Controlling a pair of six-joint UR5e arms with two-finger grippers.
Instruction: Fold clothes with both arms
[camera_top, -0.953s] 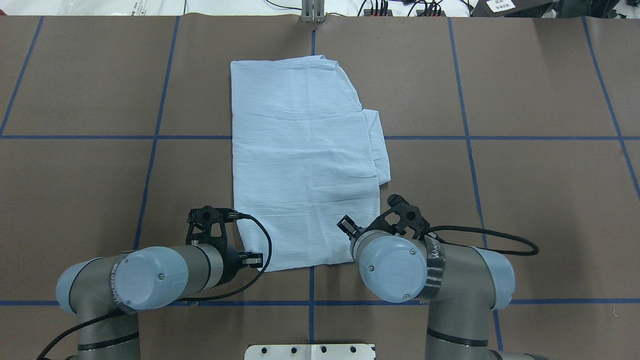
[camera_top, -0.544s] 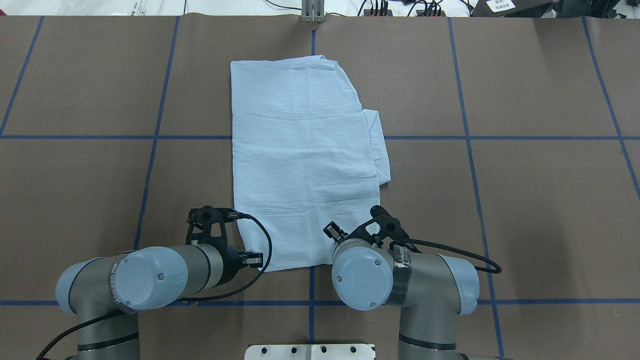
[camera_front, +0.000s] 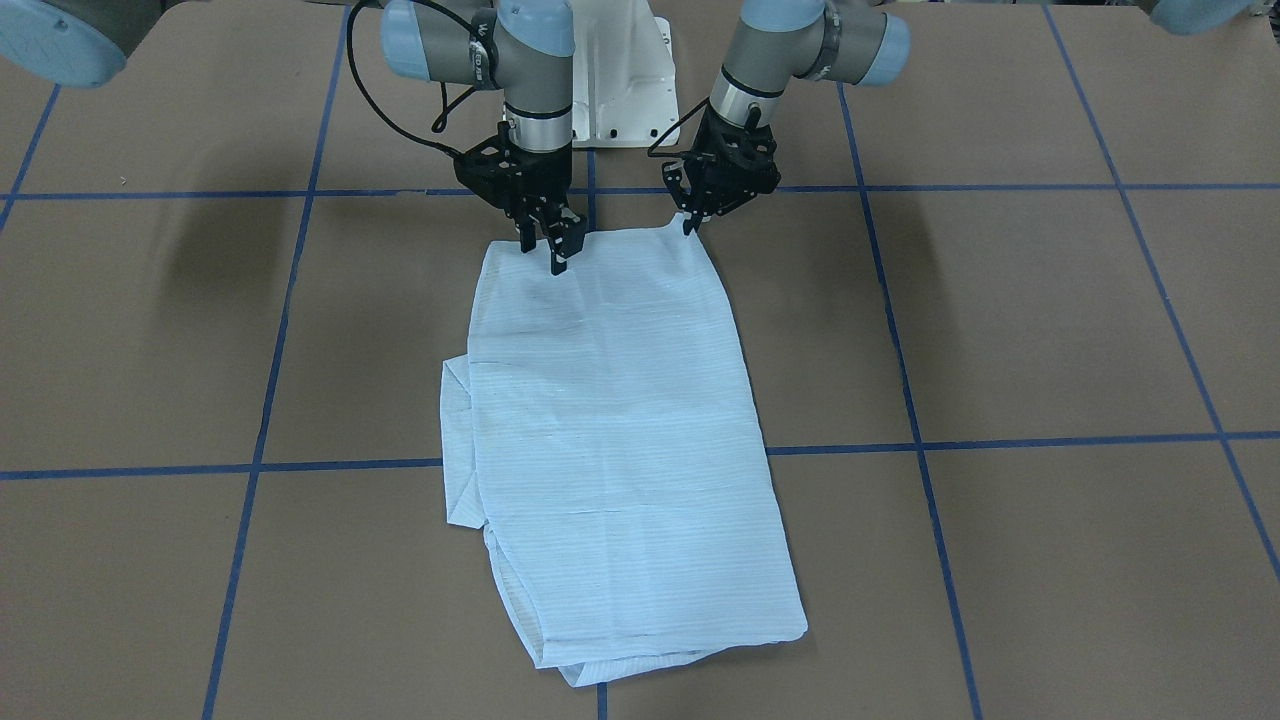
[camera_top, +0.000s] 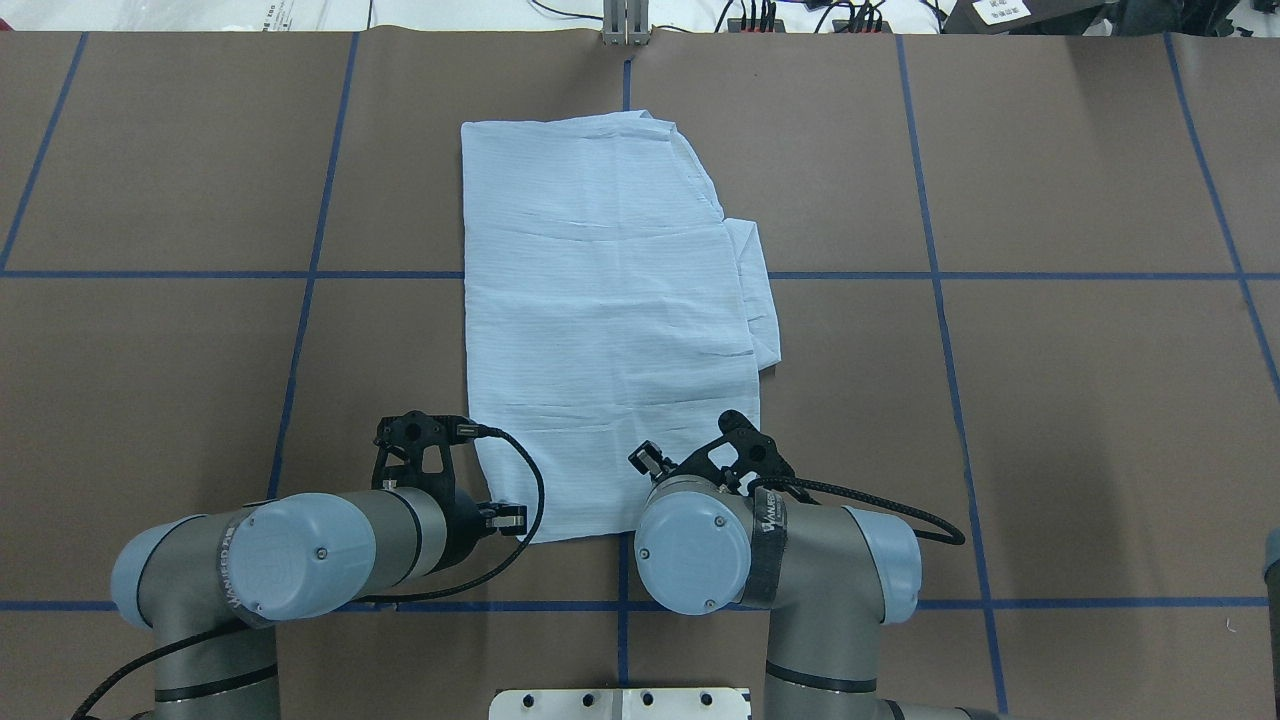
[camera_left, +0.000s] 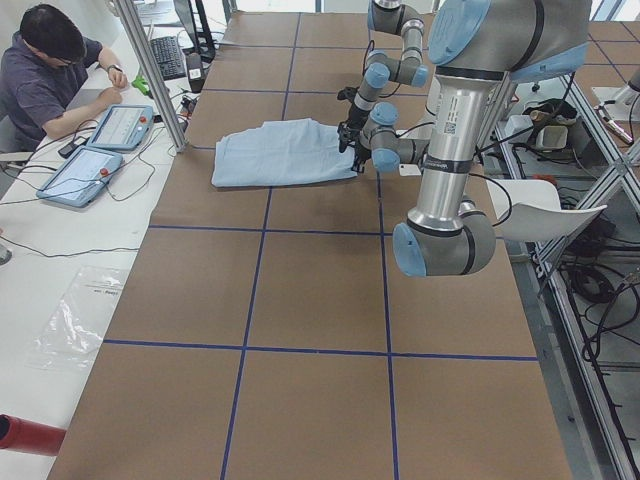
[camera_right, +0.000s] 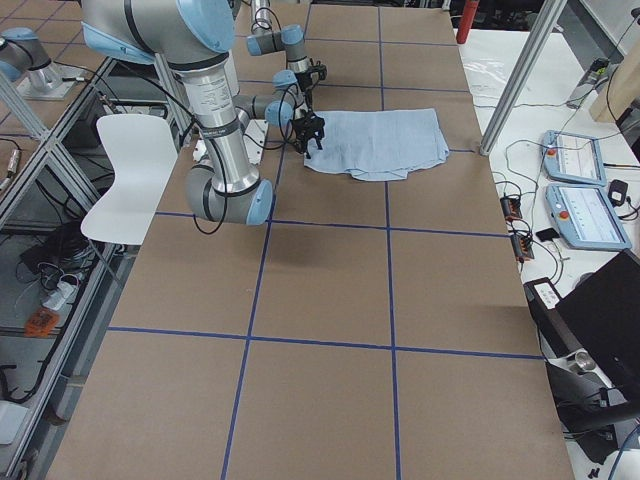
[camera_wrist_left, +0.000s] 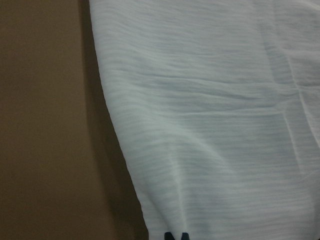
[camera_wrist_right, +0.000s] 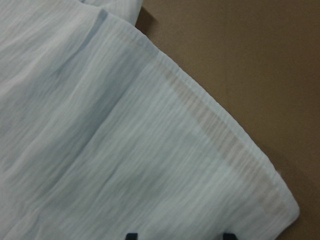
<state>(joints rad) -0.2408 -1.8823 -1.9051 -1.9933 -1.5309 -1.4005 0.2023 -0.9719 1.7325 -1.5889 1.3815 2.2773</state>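
I should next grab the shirt by its other hemmed corner (camera_front: 504, 250) with my right gripper. Then both arms can fold the cloth (camera_front: 612, 444) over.
The light-blue striped shirt (camera_top: 600, 320) lies folded into a long rectangle in the middle of the table, also seen from the front (camera_front: 610, 420). My left gripper (camera_front: 689, 224) is shut on the shirt's near corner on my left side, and the cloth rises slightly into it; the left wrist view shows the shirt (camera_wrist_left: 225, 125) running into the closed tips. My right gripper (camera_front: 548, 250) is open just above the other near corner. In the right wrist view its fingertips (camera_wrist_right: 131, 236) stand apart over the hem (camera_wrist_right: 225, 150). In the overhead view both grippers are visible beside the wrists.
Blue tape lines cross the brown table. The white base plate (camera_top: 620, 703) sits at the near edge. A metal post (camera_top: 625, 25) stands at the far edge. An operator (camera_left: 50, 70) sits at a side desk with tablets. A white chair (camera_right: 125, 170) stands beside the table.
My right arm has swung leftward in the overhead view, moving its gripper in over the shirt's near right corner. The left arm and the shirt have not moved.
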